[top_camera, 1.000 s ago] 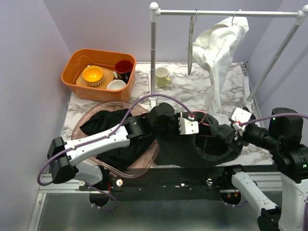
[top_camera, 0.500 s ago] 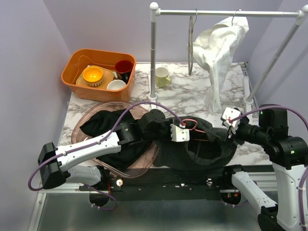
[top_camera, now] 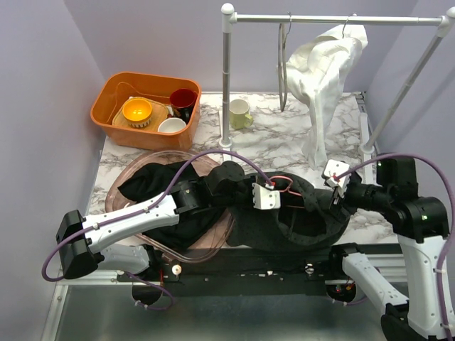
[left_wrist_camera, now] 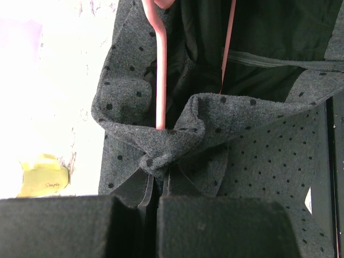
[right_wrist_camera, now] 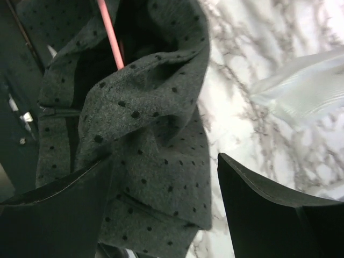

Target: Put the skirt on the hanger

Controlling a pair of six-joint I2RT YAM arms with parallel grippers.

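My right gripper should next take hold of the skirt's open edge where the pink hanger enters, which keeps both together and leaves the hanger's hook free to hang.
The skirt, dark grey with black dots, lies bunched on the marble table at front centre. A pink hanger runs inside its folds, and the hanger also shows in the right wrist view. My left gripper reaches in from the left. In the left wrist view that gripper is shut on a pinched fold of the skirt. My right gripper hovers over the skirt's right end. There the gripper stands open, with the skirt lying below it between the fingers.
A clothes rail crosses the back, its post standing mid-table, with a white garment hanging on it. An orange tub of dishes sits back left, a pale mug beside the post. A clear basin holds dark cloth.
The left gripper has pulled the skirt a little left and toward the front. The right gripper has shifted left, over the skirt's right end. The skirt's right side is more bunched.
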